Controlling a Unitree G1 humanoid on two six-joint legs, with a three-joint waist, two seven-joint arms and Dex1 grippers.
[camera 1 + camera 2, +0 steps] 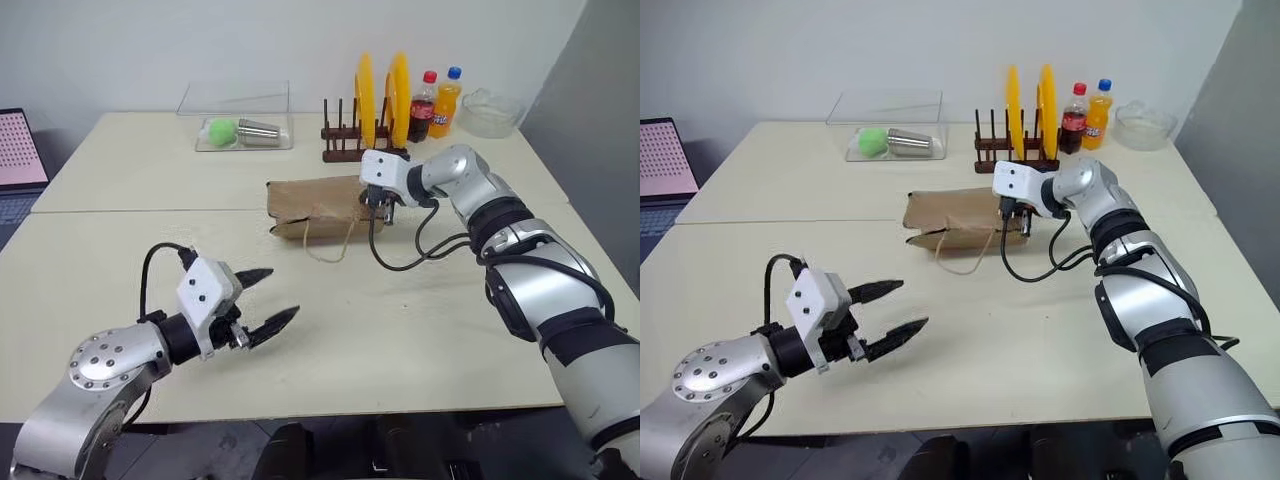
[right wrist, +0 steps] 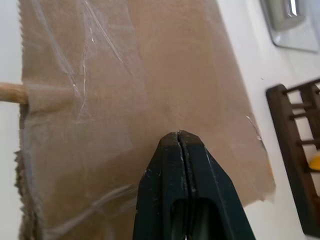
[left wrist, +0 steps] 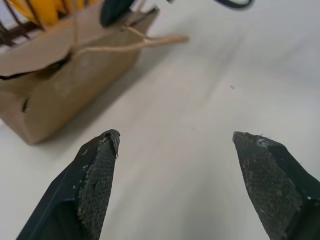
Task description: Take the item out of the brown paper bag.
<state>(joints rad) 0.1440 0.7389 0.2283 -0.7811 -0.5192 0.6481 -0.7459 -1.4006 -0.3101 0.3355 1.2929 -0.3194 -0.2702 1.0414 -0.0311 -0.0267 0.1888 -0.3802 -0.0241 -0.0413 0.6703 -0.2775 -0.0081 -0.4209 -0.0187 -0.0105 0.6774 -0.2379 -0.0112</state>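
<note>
The brown paper bag has a cord handle that loops out free, and the left gripper next needs to grab the bag by its cord handle point(image 1: 326, 261). The bag's top flap point(image 1: 316, 197) lies folded flat over the bag.
The brown paper bag point(image 1: 315, 205) lies on its side in the middle of the table, its cord handles point(image 1: 330, 245) trailing toward me. The item is hidden. My right gripper point(image 2: 178, 134) is shut with nothing between its fingers, its tips right over the bag's creased paper point(image 2: 125, 100) at the bag's right end point(image 1: 1015, 222); I cannot tell whether it touches. My left gripper point(image 1: 280, 293) hangs open and empty low over the table, well in front and left of the bag. In the left wrist view, the bag point(image 3: 60, 85) lies beyond its spread fingers point(image 3: 97, 170).
Behind the bag stands a wooden dish rack point(image 1: 350, 150) with two yellow plates. A cola bottle point(image 1: 422, 105), an orange soda bottle point(image 1: 446, 100) and a glass bowl point(image 1: 490, 112) are at the back right. A clear box point(image 1: 240, 125) holds a green ball and a steel cup. A laptop point(image 1: 20, 150) sits far left.
</note>
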